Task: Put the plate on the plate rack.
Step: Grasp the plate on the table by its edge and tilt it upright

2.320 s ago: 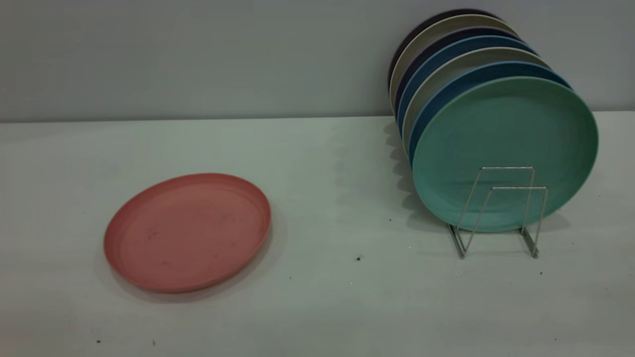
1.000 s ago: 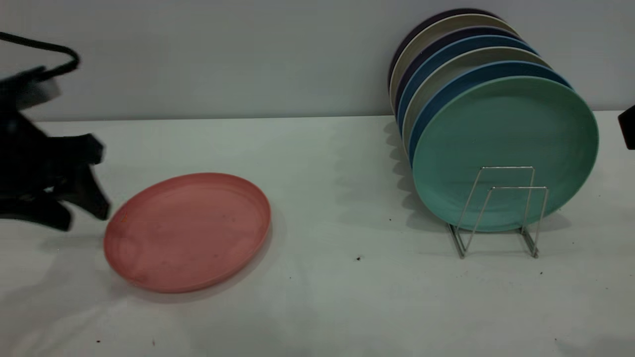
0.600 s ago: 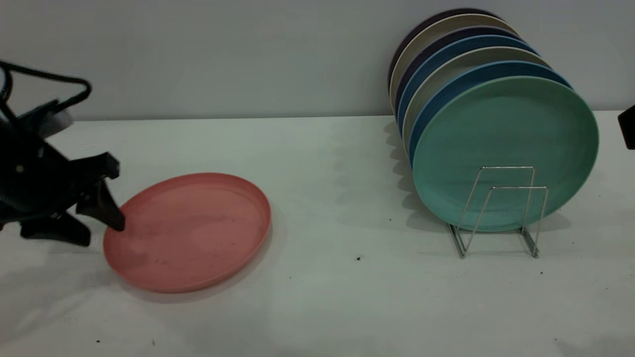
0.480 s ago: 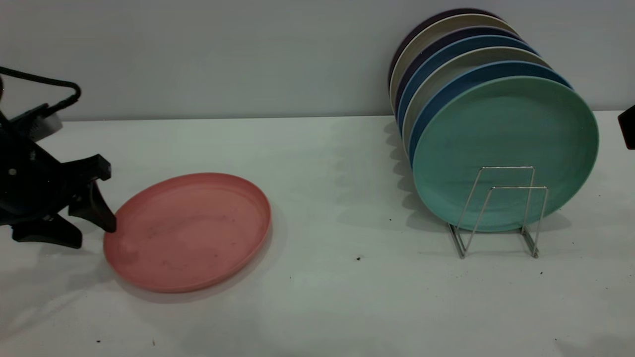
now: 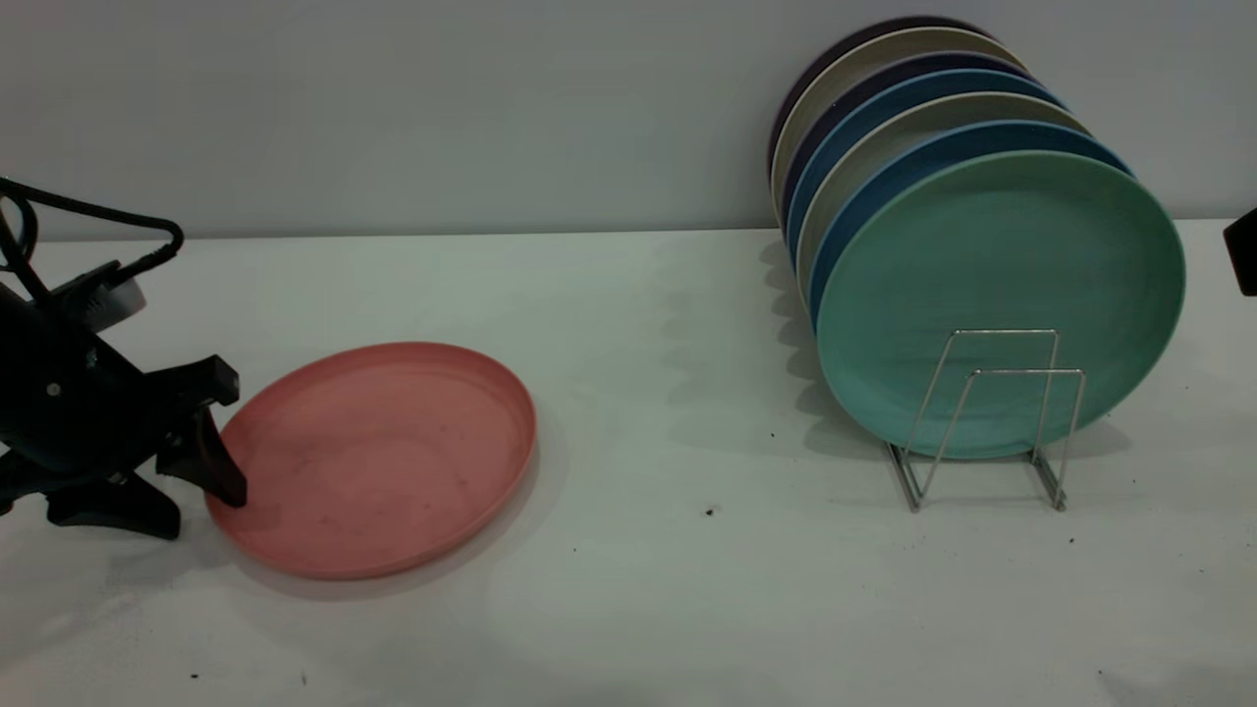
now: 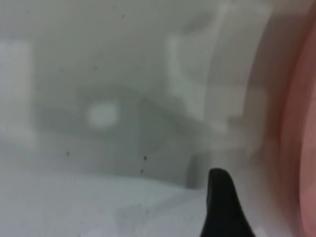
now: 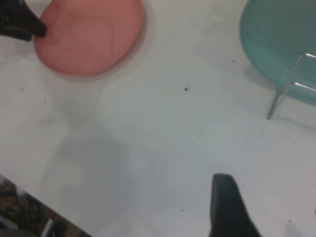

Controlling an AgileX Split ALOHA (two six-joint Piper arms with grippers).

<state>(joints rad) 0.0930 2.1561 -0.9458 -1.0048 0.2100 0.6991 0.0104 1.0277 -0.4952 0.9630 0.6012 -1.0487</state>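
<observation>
I should next grip the salmon-pink plate by its rim (image 5: 213,514) with my left gripper, so it can come off the table for the plate rack (image 5: 987,422).
The salmon-pink plate (image 5: 373,457) lies flat on the white table at the left; it also shows in the right wrist view (image 7: 89,34). My left gripper (image 5: 201,511) is open at the plate's left rim, with one finger over the rim edge and the other on the table outside it. The left wrist view shows one finger (image 6: 222,210) and the blurred pink rim (image 6: 302,148). The wire plate rack (image 5: 987,422) stands at the right, its front loops holding nothing. My right gripper (image 7: 269,217) is open, high above the table's front; only a bit of it (image 5: 1242,253) shows at the right edge.
A teal-green plate (image 5: 992,285) stands upright in the rack, with several blue and beige plates (image 5: 884,108) behind it, leaning toward the back wall. White tabletop (image 5: 668,412) lies between the pink plate and the rack. The table's edge (image 7: 29,192) shows in the right wrist view.
The left arm came in from the left, dropped lower and closed in on the plate's left rim with open fingers. The plate and rack have not moved.
</observation>
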